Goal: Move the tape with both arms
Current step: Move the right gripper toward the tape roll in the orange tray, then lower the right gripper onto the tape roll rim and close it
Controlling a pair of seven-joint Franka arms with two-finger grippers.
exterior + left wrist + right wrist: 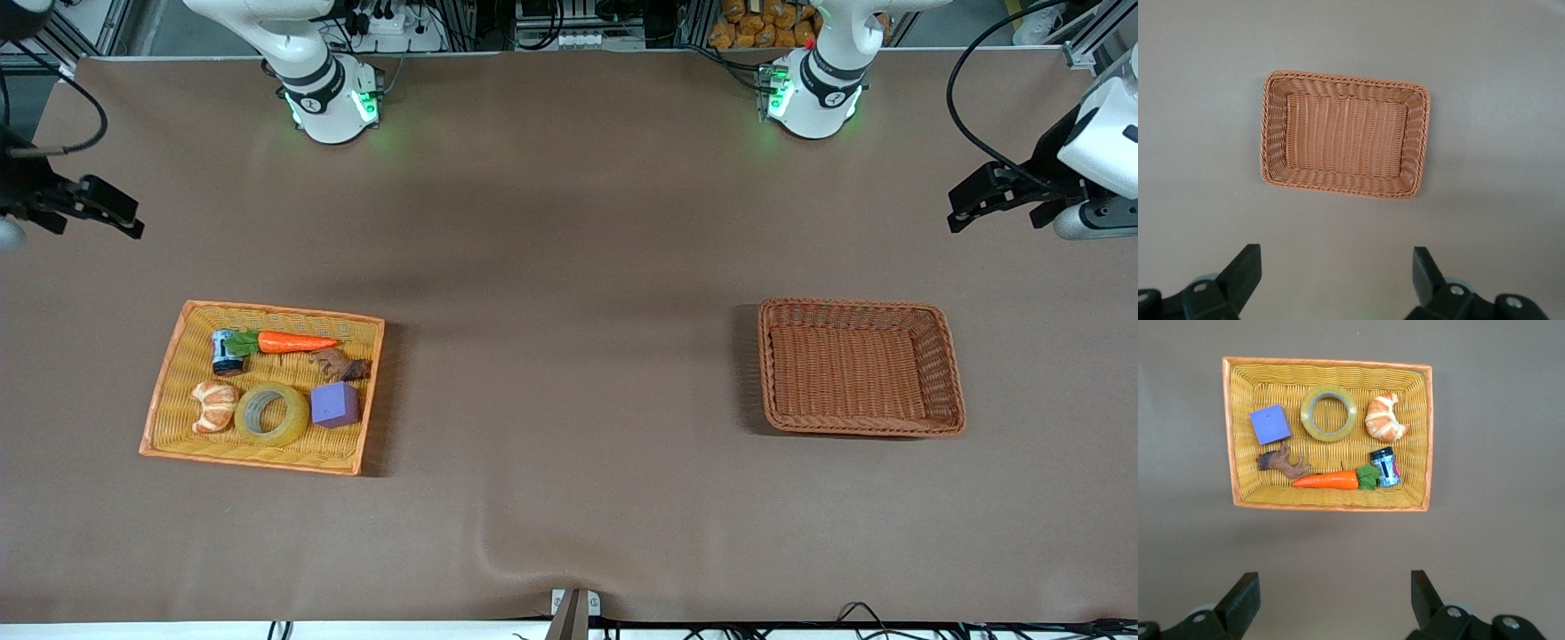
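Note:
Next, my right gripper grabs the tape by its ring to pass the tape on toward the brown basket.
The tape, a translucent yellow ring with a grey core, lies flat in a yellow woven tray toward the right arm's end of the table, between a croissant and a purple cube. It also shows in the right wrist view. My right gripper hangs open and empty, high over the table's edge at that end, apart from the tray; its own view shows the jaws wide apart. My left gripper is open and empty, high over the left arm's end; its own view shows the same.
The tray also holds a croissant, a purple cube, a carrot, a small can and a brown toy animal. An empty brown wicker basket stands toward the left arm's end, seen in the left wrist view.

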